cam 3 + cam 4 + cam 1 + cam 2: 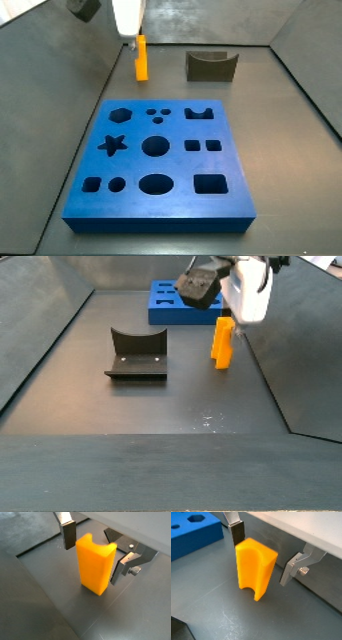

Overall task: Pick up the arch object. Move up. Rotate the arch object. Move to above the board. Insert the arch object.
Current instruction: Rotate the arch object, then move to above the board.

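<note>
My gripper grabs the arch object by its top end next, so its bottom end stays free to enter the blue board [134,165].
The arch object [93,564] is a bright yellow-orange block standing upright on the dark floor, with its curved notch showing in both wrist views [254,567]. My gripper [91,564] is open and straddles it, one silver finger [67,534] on each side and a gap to each pad. In both side views the arch object [140,58] [222,341] stands just under the gripper body, beside a grey wall. The blue board [134,165] with shaped cutouts lies flat some way off, and a corner of the board [191,537] shows in a wrist view.
The dark fixture [136,354] [210,65] stands on the floor beside the arch object, a short gap away. Sloping grey walls [54,70] enclose the floor on both sides, and one runs close by the gripper.
</note>
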You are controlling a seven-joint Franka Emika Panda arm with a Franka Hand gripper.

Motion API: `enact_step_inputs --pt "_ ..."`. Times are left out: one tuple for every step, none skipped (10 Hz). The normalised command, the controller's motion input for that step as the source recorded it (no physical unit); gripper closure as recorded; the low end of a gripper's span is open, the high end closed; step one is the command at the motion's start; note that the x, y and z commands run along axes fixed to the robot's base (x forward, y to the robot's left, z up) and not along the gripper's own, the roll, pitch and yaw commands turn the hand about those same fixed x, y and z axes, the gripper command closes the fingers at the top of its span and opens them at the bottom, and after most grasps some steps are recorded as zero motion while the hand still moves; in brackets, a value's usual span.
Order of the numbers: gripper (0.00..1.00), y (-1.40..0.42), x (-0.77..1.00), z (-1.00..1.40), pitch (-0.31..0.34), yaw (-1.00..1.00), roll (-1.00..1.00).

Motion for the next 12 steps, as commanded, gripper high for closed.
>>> enact_step_inputs --pt "0.00 -0.01 0.02 -0.33 -0.048 0.02 -0.06" --pt "0.00 -0.01 0.03 -0.25 -0.047 0.02 -0.06" --pt "1.00 0.00 0.00 0.00 0.000 0.00 0.00" --pt "1.00 -0.11 -0.31 1.00 -0.254 0.13 -0.08" --pt "1.00 -0.11 -0.31 1.00 -0.250 0.13 -0.08" --pt "1.00 -0.11 -0.30 1.00 -0.238 0.11 -0.07" --pt "1.00 -0.10 -0.27 1.00 -0.188 0.07 -0.05" --pt "1.00 -0.09 -0.26 1.00 -0.127 0.04 -0.03" --pt "1.00 -0.09 -0.24 1.00 -0.041 0.03 -0.01" --pt "1.00 -0.08 -0.23 1.00 0.007 0.02 0.01" --pt "1.00 -0.08 -0.22 1.00 0.029 0.02 0.02" --pt "1.00 -0.07 -0.20 1.00 0.037 0.02 0.04"
